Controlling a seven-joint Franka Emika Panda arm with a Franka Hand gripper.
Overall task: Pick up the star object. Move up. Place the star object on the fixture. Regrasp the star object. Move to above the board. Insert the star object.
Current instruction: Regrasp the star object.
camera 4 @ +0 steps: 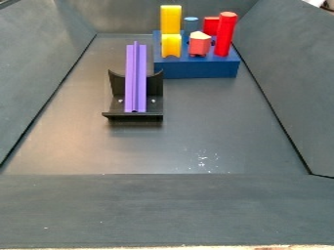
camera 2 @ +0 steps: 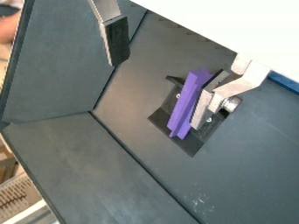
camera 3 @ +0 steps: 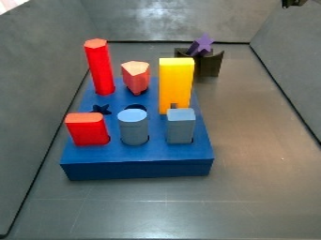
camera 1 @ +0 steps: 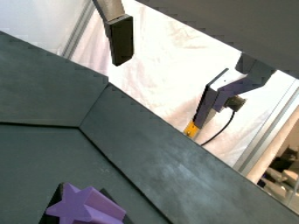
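Note:
My gripper grabs the star object by its top end next, so its lower end stays free to enter the board's star-shaped hole.
The purple star object (camera 4: 136,76) lies lengthwise in the notch of the dark fixture (camera 4: 132,115), in front of the blue board (camera 4: 209,66). In a side view its star-shaped end (camera 3: 201,44) shows on top of the fixture (camera 3: 213,64), behind the board (camera 3: 138,155). My gripper (camera 2: 167,83) hangs open above the star object (camera 2: 187,107), with nothing between its fingers (camera 2: 115,42). In a wrist view the gripper (camera 1: 170,83) stands wide open and the peg's end (camera 1: 84,206) shows below. The gripper does not show clearly in either side view.
The board holds a tall red peg (camera 3: 98,66), a short pink-orange peg (camera 3: 135,76), a yellow block (camera 3: 175,82), a red block (camera 3: 88,128) and two blue-grey pegs (camera 3: 133,127). Sloping dark walls (camera 4: 46,88) enclose the floor.

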